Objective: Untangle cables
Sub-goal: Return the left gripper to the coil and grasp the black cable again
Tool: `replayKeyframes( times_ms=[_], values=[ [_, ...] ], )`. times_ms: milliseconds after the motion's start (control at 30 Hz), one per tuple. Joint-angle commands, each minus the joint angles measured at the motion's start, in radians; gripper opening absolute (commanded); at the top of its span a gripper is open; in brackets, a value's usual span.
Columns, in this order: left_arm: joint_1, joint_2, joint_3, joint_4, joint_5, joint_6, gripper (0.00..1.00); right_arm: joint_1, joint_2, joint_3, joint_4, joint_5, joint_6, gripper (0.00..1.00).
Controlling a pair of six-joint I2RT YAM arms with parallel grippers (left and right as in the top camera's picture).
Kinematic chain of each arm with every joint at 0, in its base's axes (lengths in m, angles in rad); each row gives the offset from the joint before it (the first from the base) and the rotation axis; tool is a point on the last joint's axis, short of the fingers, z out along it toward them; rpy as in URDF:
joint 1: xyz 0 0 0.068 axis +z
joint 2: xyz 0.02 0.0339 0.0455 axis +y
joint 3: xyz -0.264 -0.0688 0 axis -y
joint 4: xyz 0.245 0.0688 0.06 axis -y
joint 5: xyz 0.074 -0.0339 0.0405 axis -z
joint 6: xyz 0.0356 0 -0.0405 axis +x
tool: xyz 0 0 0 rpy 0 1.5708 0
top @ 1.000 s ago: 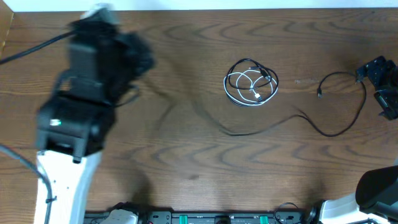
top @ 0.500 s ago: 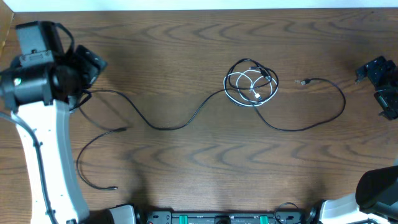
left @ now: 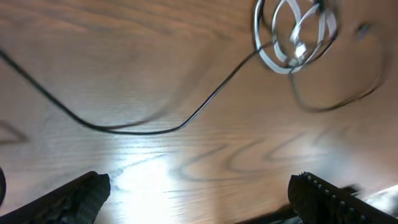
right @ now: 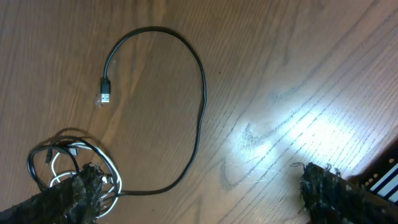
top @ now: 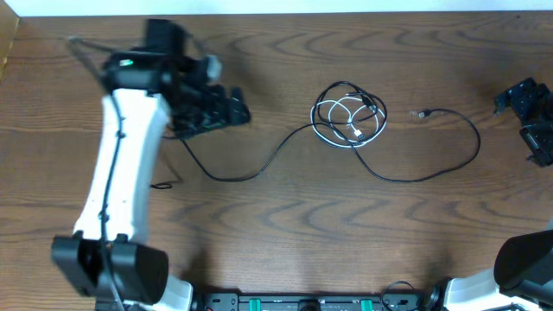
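I need to grab the long black cable's part [top: 297, 132] close beside the coil [top: 348, 117] with my left gripper next, to pull the rest of that cable clear of the coil.
The cables lie across the table's middle. A small coil [top: 348, 117] of white cord and black cord sits right of centre. From it a long black cable [top: 251, 169] runs left and passes under my left gripper [top: 233, 111]. Another black stretch [top: 471, 147] loops right and ends in a plug [top: 423, 113]. In the left wrist view my left gripper [left: 199, 199] stands open over bare wood, with the black cable [left: 143, 129] and coil [left: 295, 37] ahead. My right gripper [right: 199, 196] is open too, holding nothing, with the looped cable [right: 200, 118], its plug [right: 106, 93] and the coil [right: 62, 162] below it.
My left arm [top: 117, 173] stretches from the front left edge across the table's left side and hides part of the black cable there. My right gripper [top: 529, 119] hangs at the far right edge. Wood table [top: 285, 233].
My left arm drew a black cable out to the left, let it go, then swung right toward the table's middle. The cable now lies spread out. The right arm has not moved.
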Motion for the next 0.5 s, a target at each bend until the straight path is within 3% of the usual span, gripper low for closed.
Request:
replayKeyframes(
  times_ms=[0, 467],
  values=[
    [-0.092, 0.072, -0.013, 0.006, -0.172, 0.070, 0.97, 0.001, -0.001, -0.002, -0.001, 0.005, 0.012, 0.99],
    [-0.314, 0.359, -0.013, 0.211, -0.187, 0.110, 0.97, 0.001, -0.001, -0.002, -0.001, 0.005, 0.012, 0.99]
  ],
)
